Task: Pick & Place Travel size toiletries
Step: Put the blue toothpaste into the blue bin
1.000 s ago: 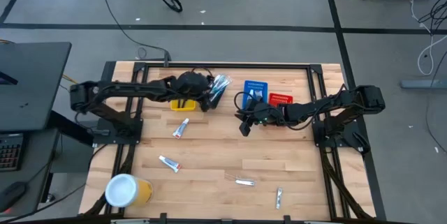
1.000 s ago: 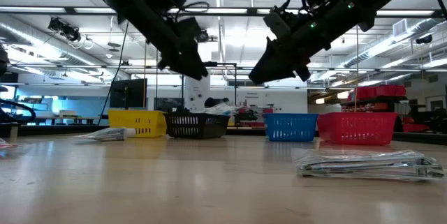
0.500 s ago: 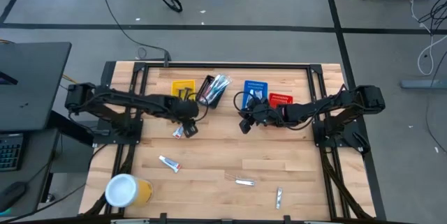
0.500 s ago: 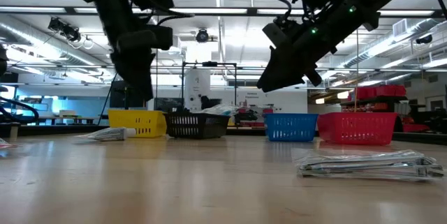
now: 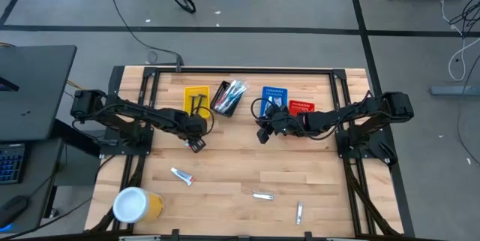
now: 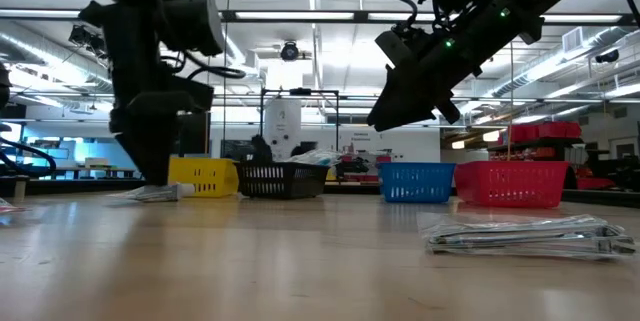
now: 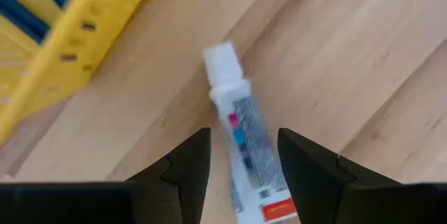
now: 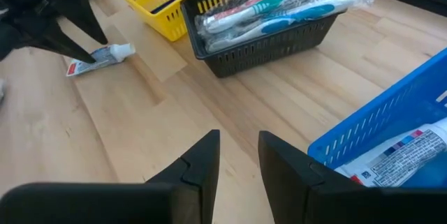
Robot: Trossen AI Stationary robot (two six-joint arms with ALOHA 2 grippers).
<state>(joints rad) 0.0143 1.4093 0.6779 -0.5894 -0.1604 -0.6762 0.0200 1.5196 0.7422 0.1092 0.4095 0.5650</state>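
I need to grab the tube by its printed body (image 7: 253,144) next with my left gripper. Then the small white tube's flat bottom end stays free for my right gripper to take the tube by that end.
A small white tube (image 7: 241,140) with a white cap lies flat on the wood in front of the yellow basket (image 5: 196,98). My left gripper (image 5: 196,143) is lowered over it, open, one finger on each side of the tube's body (image 6: 155,193), fingertips close to the tabletop (image 6: 150,176). My right gripper (image 5: 262,133) hovers open above the table (image 6: 380,116), near the blue basket (image 5: 274,98), holding nothing (image 8: 237,155). Another tube (image 5: 181,176), a silvery sachet (image 5: 262,195) and a small item (image 5: 299,212) lie flat on the near half.
A black basket (image 8: 269,25) full of toothbrushes sits between the yellow and blue baskets; a red basket (image 5: 301,107) stands right of the blue one. A tube lies inside the blue basket (image 8: 401,155). A yellow cup with white lid (image 5: 133,205) stands at the near-left corner.
My left gripper has swung away from the black basket toward the table's near-left and dropped down over the tube lying in front of the yellow basket. My right gripper has stayed almost still above the table.
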